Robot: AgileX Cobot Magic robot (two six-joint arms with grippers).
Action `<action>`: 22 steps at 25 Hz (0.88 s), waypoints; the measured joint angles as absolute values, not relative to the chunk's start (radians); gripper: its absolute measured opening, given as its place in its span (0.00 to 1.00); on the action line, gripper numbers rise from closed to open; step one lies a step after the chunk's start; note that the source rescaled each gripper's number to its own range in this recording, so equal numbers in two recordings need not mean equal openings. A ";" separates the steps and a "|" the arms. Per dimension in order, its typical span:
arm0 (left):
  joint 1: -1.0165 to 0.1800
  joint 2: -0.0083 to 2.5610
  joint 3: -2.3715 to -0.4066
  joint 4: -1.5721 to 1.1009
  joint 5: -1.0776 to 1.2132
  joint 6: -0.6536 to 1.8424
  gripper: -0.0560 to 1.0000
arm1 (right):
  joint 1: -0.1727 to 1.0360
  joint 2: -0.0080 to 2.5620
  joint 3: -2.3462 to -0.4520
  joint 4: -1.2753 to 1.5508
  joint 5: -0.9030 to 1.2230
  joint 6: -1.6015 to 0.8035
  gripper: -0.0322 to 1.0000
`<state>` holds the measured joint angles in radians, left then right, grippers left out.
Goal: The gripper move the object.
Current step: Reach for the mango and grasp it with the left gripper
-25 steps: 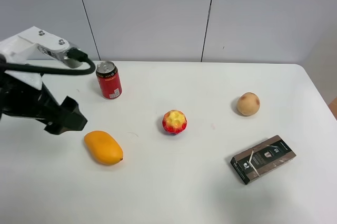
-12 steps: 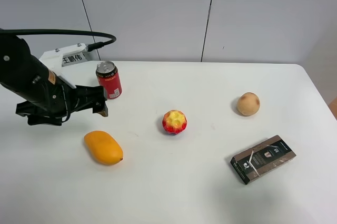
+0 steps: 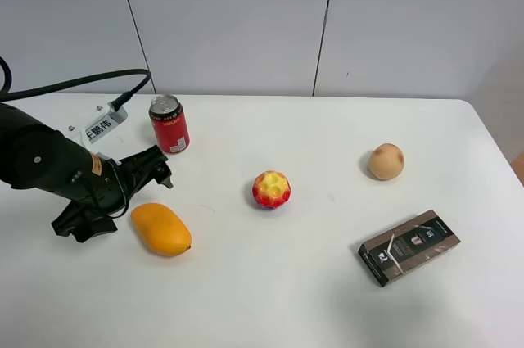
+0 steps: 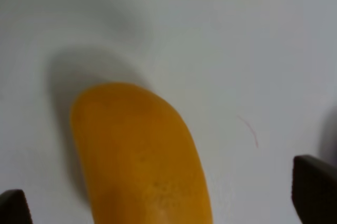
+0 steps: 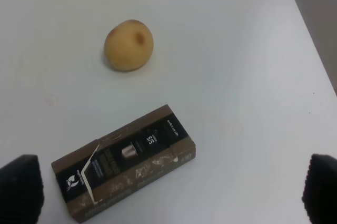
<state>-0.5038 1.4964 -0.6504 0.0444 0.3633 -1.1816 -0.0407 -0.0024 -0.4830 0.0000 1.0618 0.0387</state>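
My fingers are still above and behind the mango's orange-yellow body (image 3: 161, 230) (image 4: 143, 171), so I should lower my left gripper first and only then close it on the mango.
The orange-yellow mango (image 3: 161, 229) lies on the white table (image 3: 311, 127) at the front left. My left gripper (image 3: 123, 199) is a black claw just left of and behind the mango, low over the table. In the left wrist view the mango (image 4: 139, 150) fills the middle, and the left gripper (image 4: 163, 197) stands wide open with a fingertip (image 4: 313, 187) on either side of it, not touching. My right gripper (image 5: 171, 190) is open and empty; it does not show in the exterior high view.
A red can (image 3: 169, 124) stands behind the left gripper. A bumpy red-yellow ball (image 3: 271, 190) sits mid-table. A pale peach (image 3: 386, 161) and a dark brown box (image 3: 408, 246) lie at the right; the right wrist view shows both the peach (image 5: 128, 45) and the box (image 5: 124, 163).
My left arm has swung down and towards the front, bringing the open gripper close to the mango's left end. The mango and the other things have not moved.
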 joint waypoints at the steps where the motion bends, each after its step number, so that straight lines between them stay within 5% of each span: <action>1: -0.504 1.502 -0.650 0.049 0.359 -1.185 1.00 | -0.041 -0.002 -0.483 0.000 1.062 0.039 1.00; 22: -0.566 1.691 -0.650 0.053 0.296 -1.212 1.00 | -0.041 -0.002 -0.483 0.000 1.062 0.039 1.00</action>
<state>-0.5656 1.6907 -0.6504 0.0527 0.2963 -1.2117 -0.0407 -0.0024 -0.4830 0.0000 1.0618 0.0387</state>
